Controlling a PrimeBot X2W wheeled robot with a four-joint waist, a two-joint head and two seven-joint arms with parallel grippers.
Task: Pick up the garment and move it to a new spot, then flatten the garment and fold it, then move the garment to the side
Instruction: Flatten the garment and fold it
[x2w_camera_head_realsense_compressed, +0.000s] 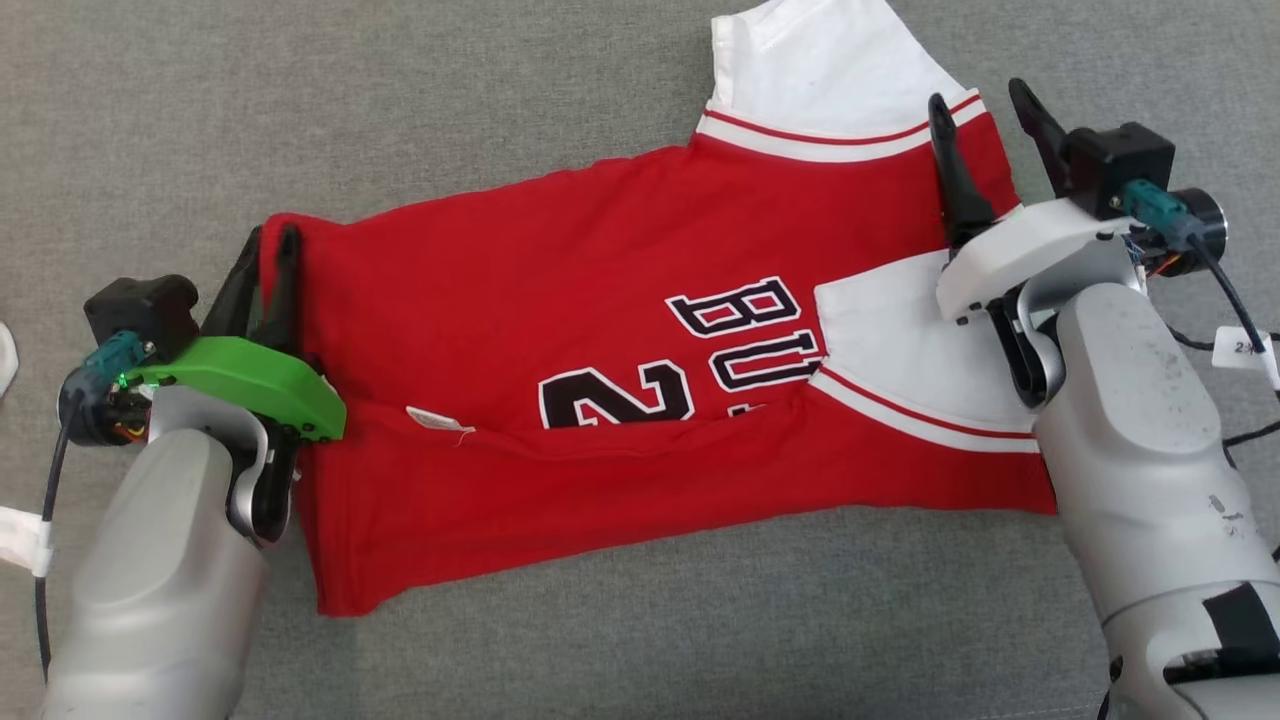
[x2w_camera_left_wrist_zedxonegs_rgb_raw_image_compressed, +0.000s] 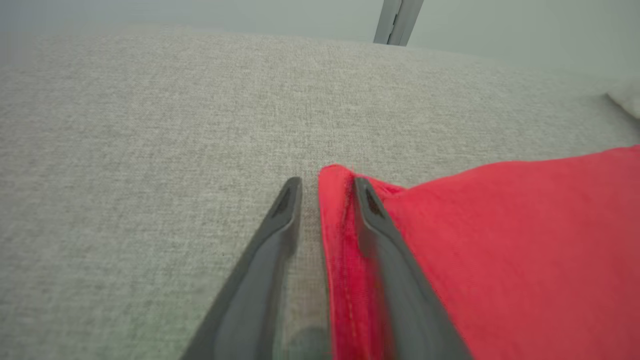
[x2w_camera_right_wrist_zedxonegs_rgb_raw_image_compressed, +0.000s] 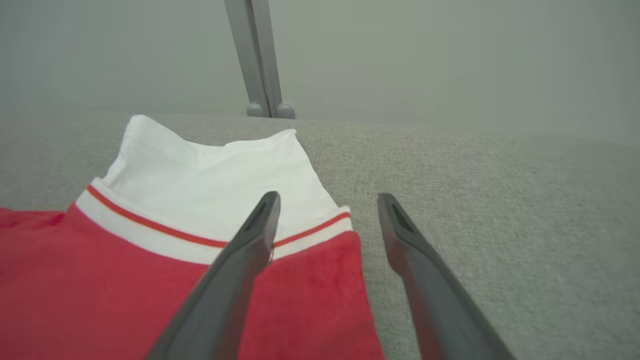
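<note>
The robot should fold the jersey into a narrow piece, so the right gripper next needs to grab the jersey by its white sleeve edge (x2w_camera_head_realsense_compressed: 923, 59) (x2w_camera_right_wrist_zedxonegs_rgb_raw_image_compressed: 309, 168).
A red jersey-style garment (x2w_camera_head_realsense_compressed: 560, 300) with white sleeves and black-and-white lettering lies spread on the grey cloth surface, its lower part folded up over the print. My left gripper (x2w_camera_head_realsense_compressed: 272, 235) stands at the garment's left corner. In the left wrist view the red hem (x2w_camera_left_wrist_zedxonegs_rgb_raw_image_compressed: 340, 260) runs between the fingers of the left gripper (x2w_camera_left_wrist_zedxonegs_rgb_raw_image_compressed: 327, 182), with the right finger lying on the garment (x2w_camera_left_wrist_zedxonegs_rgb_raw_image_compressed: 500, 240). The jaws are narrow, and a strip of grey still shows beside the left finger. My right gripper (x2w_camera_head_realsense_compressed: 978, 95) is open at the far right sleeve; one finger (x2w_camera_right_wrist_zedxonegs_rgb_raw_image_compressed: 260, 220) is over the garment (x2w_camera_right_wrist_zedxonegs_rgb_raw_image_compressed: 100, 280), the other over bare surface.
The grey cloth surface (x2w_camera_head_realsense_compressed: 640, 80) extends on all sides of the garment. A grey metal post (x2w_camera_right_wrist_zedxonegs_rgb_raw_image_compressed: 257, 55) rises behind its far edge. The white edge of another red garment shows at the left border. Cables with a white tag (x2w_camera_head_realsense_compressed: 1240, 348) hang by the right wrist.
</note>
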